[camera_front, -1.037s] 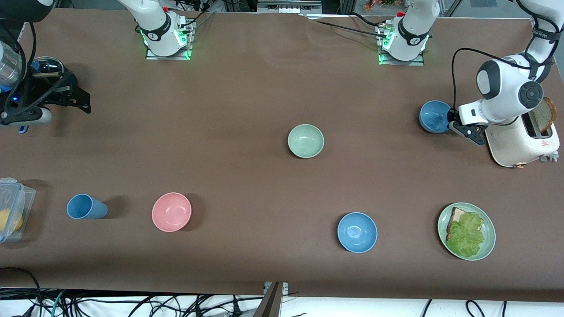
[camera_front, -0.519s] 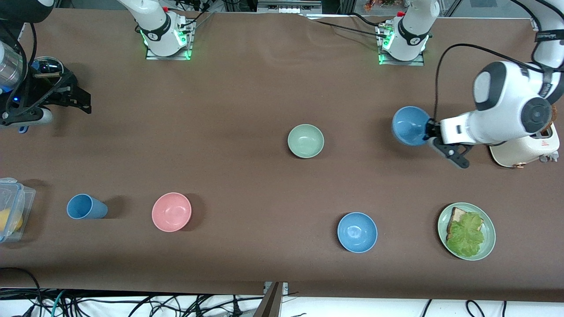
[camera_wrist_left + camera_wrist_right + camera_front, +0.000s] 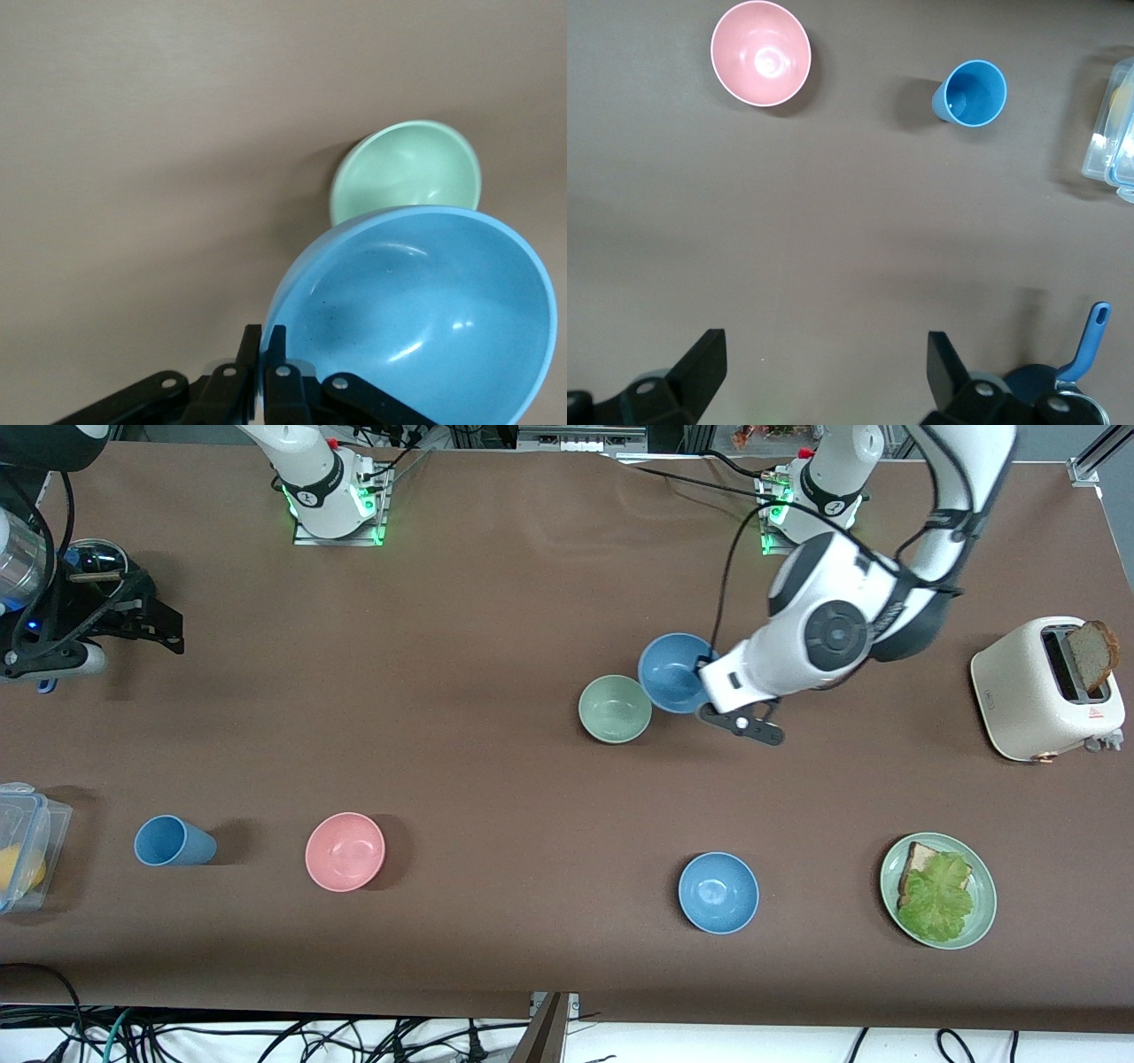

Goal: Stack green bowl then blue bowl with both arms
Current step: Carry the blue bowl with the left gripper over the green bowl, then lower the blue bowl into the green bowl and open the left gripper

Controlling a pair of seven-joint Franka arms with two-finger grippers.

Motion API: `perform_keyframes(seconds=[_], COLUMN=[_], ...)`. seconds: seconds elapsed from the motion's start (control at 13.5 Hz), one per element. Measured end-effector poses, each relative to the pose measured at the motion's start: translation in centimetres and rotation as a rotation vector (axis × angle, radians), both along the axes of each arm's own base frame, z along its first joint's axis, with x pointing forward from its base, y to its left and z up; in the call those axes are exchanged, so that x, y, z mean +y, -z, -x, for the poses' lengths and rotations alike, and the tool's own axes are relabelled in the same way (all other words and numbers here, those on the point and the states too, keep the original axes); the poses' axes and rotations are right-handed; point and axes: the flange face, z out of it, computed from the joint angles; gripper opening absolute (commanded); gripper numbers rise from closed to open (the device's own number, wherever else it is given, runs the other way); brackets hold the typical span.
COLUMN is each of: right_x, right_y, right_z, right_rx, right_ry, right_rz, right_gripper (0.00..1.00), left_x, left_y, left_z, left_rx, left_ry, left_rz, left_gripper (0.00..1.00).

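Observation:
My left gripper should move the blue bowl about 7 cm across, over the green bowl, and lower it about 9 cm before releasing the blue bowl: the blue bowl hangs beside the green bowl, short of its rim.
The green bowl (image 3: 615, 708) sits upright on the table near its middle; it also shows in the left wrist view (image 3: 407, 168). My left gripper (image 3: 710, 684) is shut on the rim of a blue bowl (image 3: 671, 672) and holds it in the air just beside the green bowl, over the table toward the left arm's end. In the left wrist view the fingers (image 3: 264, 341) pinch the blue bowl's (image 3: 416, 310) rim, and the bowl overlaps the green bowl's edge. A second blue bowl (image 3: 718, 892) rests nearer the front camera. My right gripper (image 3: 164, 631) waits open and empty (image 3: 824, 350) at the right arm's end.
A pink bowl (image 3: 345, 851) and a blue cup (image 3: 173, 841) stand toward the right arm's end, also in the right wrist view (image 3: 761, 53) (image 3: 970, 93). A plastic container (image 3: 27, 841) sits at that table edge. A toaster (image 3: 1045, 691) and a green plate (image 3: 985, 895) with bread and lettuce stand at the left arm's end.
My left arm has carried the blue bowl from beside the toaster across to the green bowl's side. The right arm has not moved.

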Motion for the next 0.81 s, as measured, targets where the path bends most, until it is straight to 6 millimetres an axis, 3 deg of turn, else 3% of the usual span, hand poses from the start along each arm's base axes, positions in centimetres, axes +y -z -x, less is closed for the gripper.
perform_keyframes(seconds=[0.22, 0.52, 0.81], right_x=[0.0, 0.0, -0.2], right_y=[0.0, 0.0, 0.0], right_z=[0.0, 0.0, 0.0], right_rx=[0.000, 0.000, 0.000], right_ry=[0.000, 0.001, 0.004], right_rz=[0.000, 0.000, 0.000], right_gripper=[1.00, 1.00, 1.00], left_x=[-3.6, -5.2, -6.0], left_y=[2.3, 5.5, 7.0], left_z=[0.5, 0.7, 0.9], left_rx=[-0.034, -0.038, -0.055], left_ry=[-0.065, -0.066, -0.072], left_rz=[0.023, 0.050, 0.067], left_gripper=[0.00, 0.00, 0.00])
